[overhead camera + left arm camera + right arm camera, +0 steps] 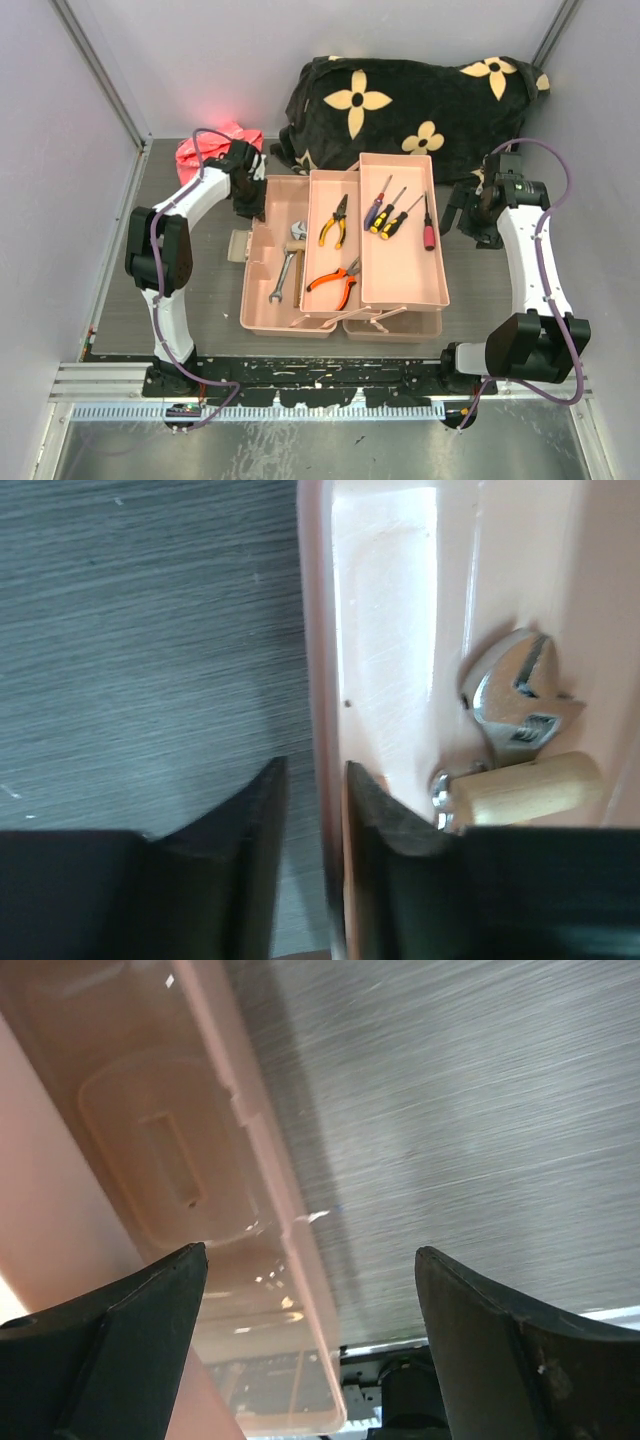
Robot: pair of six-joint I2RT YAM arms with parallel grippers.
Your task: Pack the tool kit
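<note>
The robot's right gripper should next take the open pink toolbox (400, 285) by its outer edge beyond the screwdrivers. The robot then folds that side over and closes the toolbox.
The pink toolbox (400, 285) lies open mid-table with its trays spread. In it are yellow pliers (335, 220), orange pliers (335, 282), a wrench (285, 272), a wooden-handled hammer (295, 247) and four screwdrivers (386, 212). My left gripper (252, 200) is at the box's far left corner. In the left wrist view it (316, 765) straddles the box wall (320, 630) with narrow jaws, the inner finger touching and a slim gap outside; the wrench (515, 700) and hammer handle (530, 788) lie beside it. My right gripper (462, 218) is wide open and empty over the box's right edge (260, 1160).
A black blanket with yellow flowers (420, 100) lies behind the toolbox. A red cloth (210, 148) sits at the back left by the left arm. A small beige piece (238, 245) lies against the box's left side. Enclosure walls stand on both sides.
</note>
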